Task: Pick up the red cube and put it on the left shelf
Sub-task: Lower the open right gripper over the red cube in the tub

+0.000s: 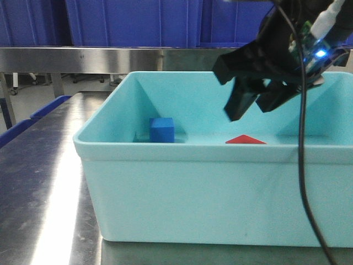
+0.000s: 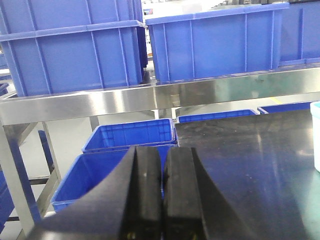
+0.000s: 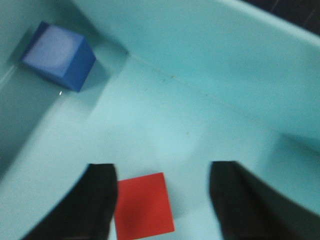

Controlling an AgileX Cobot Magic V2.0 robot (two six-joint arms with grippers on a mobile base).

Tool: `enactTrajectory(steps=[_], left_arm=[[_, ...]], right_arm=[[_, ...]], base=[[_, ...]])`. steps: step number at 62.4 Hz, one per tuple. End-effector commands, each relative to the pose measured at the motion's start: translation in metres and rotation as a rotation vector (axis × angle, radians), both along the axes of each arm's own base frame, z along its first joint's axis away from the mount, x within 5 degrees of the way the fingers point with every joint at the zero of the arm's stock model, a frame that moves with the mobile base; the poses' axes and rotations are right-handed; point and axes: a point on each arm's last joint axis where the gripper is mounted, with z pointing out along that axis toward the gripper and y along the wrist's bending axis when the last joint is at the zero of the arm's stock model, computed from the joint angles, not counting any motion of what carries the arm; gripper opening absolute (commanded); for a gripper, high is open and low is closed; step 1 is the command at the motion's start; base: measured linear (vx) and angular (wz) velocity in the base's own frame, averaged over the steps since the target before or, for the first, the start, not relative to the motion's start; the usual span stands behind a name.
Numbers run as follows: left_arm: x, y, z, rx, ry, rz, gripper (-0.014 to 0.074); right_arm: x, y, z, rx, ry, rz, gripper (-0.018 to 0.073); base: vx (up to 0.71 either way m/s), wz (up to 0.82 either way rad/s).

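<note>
I should next use my right gripper to grab the red cube (image 1: 245, 140) by its opposite sides, and then I can bring it to the left shelf (image 1: 33, 58).
The red cube (image 1: 245, 140) lies on the floor of a pale turquoise tub (image 1: 193, 182). My right gripper (image 1: 251, 109) hangs open just above it inside the tub. In the right wrist view the red cube (image 3: 144, 205) sits between the open fingers (image 3: 100, 195), close to the left one, and nothing is gripped. My left gripper (image 2: 162, 160) is shut and empty, facing the left shelf (image 2: 150, 100), a stainless-steel rack with a front rail. Several deep-blue crates (image 2: 75, 55) stand on it. The shelf rail (image 1: 83, 58) also runs behind the tub.
A blue cube (image 1: 161, 130) rests at the tub's left, also visible in the right wrist view (image 3: 60, 56). The tub stands on a steel table (image 1: 49, 182). More blue bins (image 2: 125, 137) sit on the floor under the shelf. A black cable (image 1: 302, 165) hangs before the tub.
</note>
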Motion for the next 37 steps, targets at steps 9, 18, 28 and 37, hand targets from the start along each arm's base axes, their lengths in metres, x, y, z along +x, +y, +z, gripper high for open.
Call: enactTrajectory(steps=[9,18,28,37], left_arm=[[0.001,0.0,0.0,-0.007,-0.053,0.0,0.0106],[0.001,0.0,0.0,-0.007,-0.053,0.0,0.0106],[0.001,0.0,0.0,-0.007,-0.053,0.0,0.0106],[0.001,0.0,0.0,-0.007,-0.053,0.0,0.0106]], right_arm=[[0.002,0.007,0.015,0.001,-0.068,0.042,0.0614],[0.002,0.007,0.014,-0.006,-0.058,0.041,0.0614],[0.002,0.007,0.013,-0.009,-0.053,0.042,0.0614],[0.003,0.008,0.008,-0.017,-0.039,0.042,0.0614]], base=[[0.0,0.0],[0.0,0.0],[0.0,0.0],[0.0,0.0]])
